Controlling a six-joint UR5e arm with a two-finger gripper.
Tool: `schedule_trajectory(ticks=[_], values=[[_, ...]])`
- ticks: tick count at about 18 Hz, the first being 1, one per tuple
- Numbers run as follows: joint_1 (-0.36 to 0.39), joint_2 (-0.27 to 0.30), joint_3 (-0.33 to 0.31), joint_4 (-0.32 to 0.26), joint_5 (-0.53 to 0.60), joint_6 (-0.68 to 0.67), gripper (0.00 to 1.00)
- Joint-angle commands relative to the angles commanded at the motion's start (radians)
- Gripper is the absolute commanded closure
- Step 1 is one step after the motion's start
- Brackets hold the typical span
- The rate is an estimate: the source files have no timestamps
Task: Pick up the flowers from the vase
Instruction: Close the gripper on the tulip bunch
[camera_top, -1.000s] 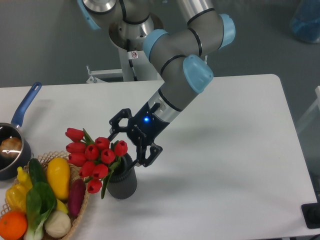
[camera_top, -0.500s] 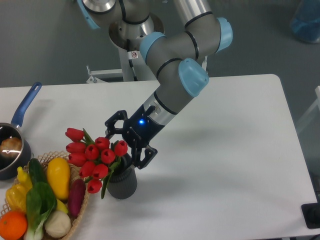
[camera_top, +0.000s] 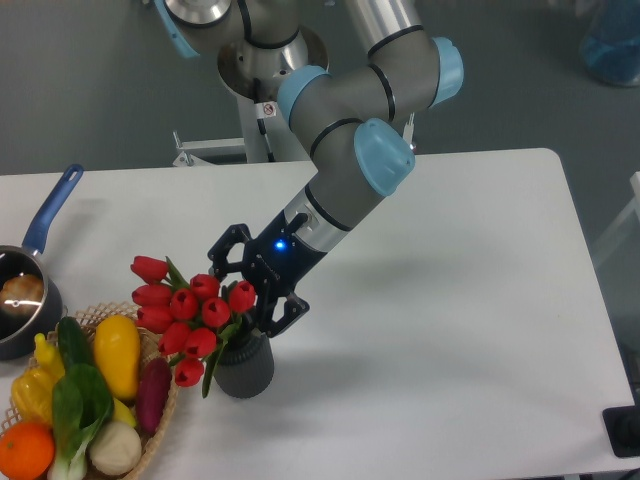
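Observation:
The flowers (camera_top: 185, 312) are in the vase (camera_top: 246, 367). My gripper should next grab the flowers by their stems to lift them out.
A bunch of red tulips, the flowers (camera_top: 185, 312), leans left out of the short dark grey ribbed vase (camera_top: 246, 367) near the table's front left. My gripper (camera_top: 245, 288) hangs open right beside the blooms, one black finger at the upper left, the other at the lower right above the vase mouth. The nearest tulip head lies roughly between the fingers; I cannot tell whether they touch it. Stems are mostly hidden in the vase.
A wicker basket (camera_top: 158, 432) of vegetables and an orange sits at the front left, touching the tulips' side. A dark saucepan (camera_top: 20, 300) with a blue handle stands at the left edge. The white table (camera_top: 460, 330) stretches to the right.
The gripper has slid left and slightly down toward the tulips, still open. Flowers and vase have not moved.

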Motion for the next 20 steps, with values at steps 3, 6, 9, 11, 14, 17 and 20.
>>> schedule_trajectory(ticks=[3, 6, 9, 11, 14, 17, 20], values=[[0.0, 0.002, 0.0, 0.0, 0.0, 0.0, 0.45], [0.0, 0.002, 0.0, 0.0, 0.0, -0.002, 0.52], [0.0, 0.002, 0.0, 0.0, 0.0, -0.002, 0.6], [0.002, 0.002, 0.0, 0.0, 0.0, -0.002, 0.6], [0.005, 0.003, 0.0, 0.0, -0.005, -0.002, 0.6], [0.011, 0.005, 0.0, 0.0, -0.044, -0.002, 0.6], [0.017, 0.006, 0.0, 0.0, -0.066, -0.002, 0.6]])
